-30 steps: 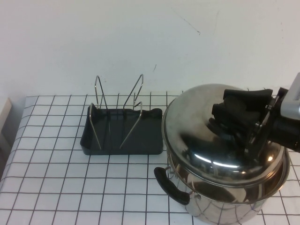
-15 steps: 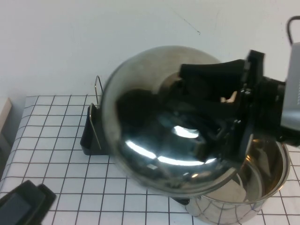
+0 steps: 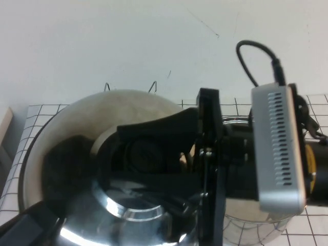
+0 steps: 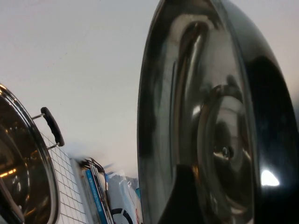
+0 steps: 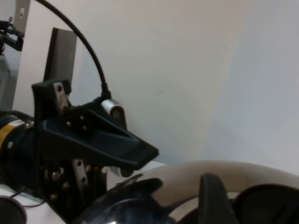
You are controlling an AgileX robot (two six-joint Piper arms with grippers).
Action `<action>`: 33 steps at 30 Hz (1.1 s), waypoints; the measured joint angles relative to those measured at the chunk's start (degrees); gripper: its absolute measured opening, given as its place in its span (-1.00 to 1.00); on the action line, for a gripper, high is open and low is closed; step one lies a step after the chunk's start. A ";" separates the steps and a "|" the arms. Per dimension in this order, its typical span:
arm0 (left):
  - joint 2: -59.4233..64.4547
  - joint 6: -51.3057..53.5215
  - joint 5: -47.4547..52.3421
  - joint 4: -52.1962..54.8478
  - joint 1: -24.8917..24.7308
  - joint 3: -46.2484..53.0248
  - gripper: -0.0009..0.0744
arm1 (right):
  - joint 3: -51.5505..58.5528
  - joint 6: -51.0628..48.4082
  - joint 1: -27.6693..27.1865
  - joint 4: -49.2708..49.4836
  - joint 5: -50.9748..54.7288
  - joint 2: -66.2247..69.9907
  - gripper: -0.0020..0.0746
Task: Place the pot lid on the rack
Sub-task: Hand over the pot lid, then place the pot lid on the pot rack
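One finger reaches inside the lid's rim [image 4: 250, 116], beside its steel inner side [image 4: 224, 149]. My left gripper closes on the lid's rim now.
The pot lid [image 3: 87, 128], shiny domed steel, hangs tilted in the air close to the high camera and fills the lower left of that view. My right gripper [image 3: 146, 156] is shut on its black knob [image 3: 145, 154]. In the right wrist view one finger [image 5: 212, 198] stands beside the knob [image 5: 273, 205] on the lid [image 5: 196, 175]. Of the rack only two wire loop tips [image 3: 152, 85] show above the lid. My left gripper [image 3: 23, 230] is a dark shape at the lower left, over the lid's edge, with a finger on each side of it. The left wrist view shows the lid [image 4: 210, 107] nearly edge-on.
The open steel pot [image 3: 256, 228] stands at the right front under my right arm; it also shows in the left wrist view [image 4: 21, 158] with a black handle [image 4: 53, 127]. The checked tablecloth [image 3: 36, 118] lies to the left, and a white wall is behind.
My right gripper has lifted the lid off the pot and carried it left and toward the camera; it now hides the rack. My left gripper has come in at the lower left.
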 joint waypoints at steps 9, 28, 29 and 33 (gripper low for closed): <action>-0.11 2.21 -0.72 -1.37 -0.03 -0.23 -0.51 | 0.00 0.96 3.51 0.81 -0.22 3.65 -0.07; 0.23 11.45 4.38 -12.20 -0.03 -0.23 -0.74 | -0.34 -5.24 3.60 7.07 -3.59 1.44 0.71; 0.37 12.65 5.48 -13.83 -0.03 -0.66 -0.74 | -0.34 -6.07 3.60 7.49 -3.59 0.37 0.66; 3.22 15.53 9.11 -16.27 -0.03 -5.47 -0.74 | -0.43 -7.63 3.50 7.46 0.46 -6.39 0.22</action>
